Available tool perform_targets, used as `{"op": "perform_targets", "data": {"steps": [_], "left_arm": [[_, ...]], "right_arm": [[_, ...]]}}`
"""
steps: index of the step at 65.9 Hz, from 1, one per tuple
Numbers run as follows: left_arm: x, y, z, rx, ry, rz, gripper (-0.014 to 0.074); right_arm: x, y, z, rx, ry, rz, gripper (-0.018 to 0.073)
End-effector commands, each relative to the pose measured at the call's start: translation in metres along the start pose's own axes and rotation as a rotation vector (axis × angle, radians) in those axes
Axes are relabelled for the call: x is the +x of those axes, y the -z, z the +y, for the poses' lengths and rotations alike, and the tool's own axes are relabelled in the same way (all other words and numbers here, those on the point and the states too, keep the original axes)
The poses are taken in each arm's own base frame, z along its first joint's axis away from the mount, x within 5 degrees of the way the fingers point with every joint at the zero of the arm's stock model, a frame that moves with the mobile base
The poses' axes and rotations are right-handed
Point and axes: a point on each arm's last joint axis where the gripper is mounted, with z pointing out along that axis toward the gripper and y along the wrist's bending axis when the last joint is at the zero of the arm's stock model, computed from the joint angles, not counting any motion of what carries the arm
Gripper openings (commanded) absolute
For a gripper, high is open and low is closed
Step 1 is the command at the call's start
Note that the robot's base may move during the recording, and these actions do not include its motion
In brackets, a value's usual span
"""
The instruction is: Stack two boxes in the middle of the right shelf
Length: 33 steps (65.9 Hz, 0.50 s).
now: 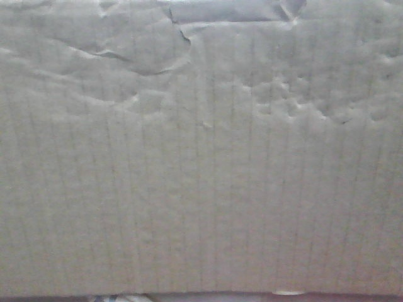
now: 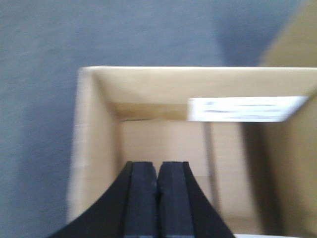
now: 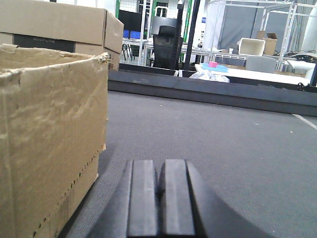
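Note:
The left gripper grabs the open box by the rim of the side (image 2: 82, 144) adjoining its labelled side (image 2: 247, 108) next, to stack the two boxes.
A creased tan cardboard box (image 1: 201, 176) fills the whole front view, so close that nothing else shows. My left gripper (image 2: 158, 166) is shut with nothing between its pads, hovering over the open top of a box (image 2: 163, 84) that has a white label (image 2: 245, 109) on an inner wall. My right gripper (image 3: 159, 163) is also shut and empty, low over a grey tabletop, with a dented box (image 3: 49, 139) just to its left. The shelf is out of view.
A grey tabletop (image 3: 223, 134) spreads to the right of the right gripper. A low dark ledge (image 3: 208, 89) crosses behind it. Another cardboard box (image 3: 59, 25) stands at the back left, with chairs and tables farther off.

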Motion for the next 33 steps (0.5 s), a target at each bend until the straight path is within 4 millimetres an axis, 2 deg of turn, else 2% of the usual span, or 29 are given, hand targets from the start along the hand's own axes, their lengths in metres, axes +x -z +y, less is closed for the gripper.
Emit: {"op": "perform_targets", "data": {"steps": [1,13,17,22,26,33], "left_arm": [[-0.002,0.001,0.010,-0.008,-0.010,0.016,-0.0096],[-0.002,-0.004,0.024,-0.032,0.050,0.018,-0.0097],[-0.004,-0.006,0.025,-0.041,0.048,0.001,-0.0059],[-0.006,-0.009,0.026,-0.046,0.047,-0.007,0.0049],[-0.006,-0.012,0.027,-0.049,0.046,-0.001,0.0171],[-0.008,-0.025,0.030,-0.039,0.050,0.040,0.0325]], "right_arm": [[-0.002,0.000,0.000,0.002,0.009,-0.025,-0.0163],[-0.002,0.000,0.000,0.002,0.009,-0.025,-0.0163],[-0.002,0.000,0.000,0.002,0.009,-0.025,-0.0163],[-0.002,0.000,0.000,0.002,0.009,-0.025,-0.0163],[-0.002,0.000,0.000,0.002,0.009,-0.025,-0.0163],[-0.002,0.000,0.000,0.002,0.009,-0.025,-0.0163]]}}
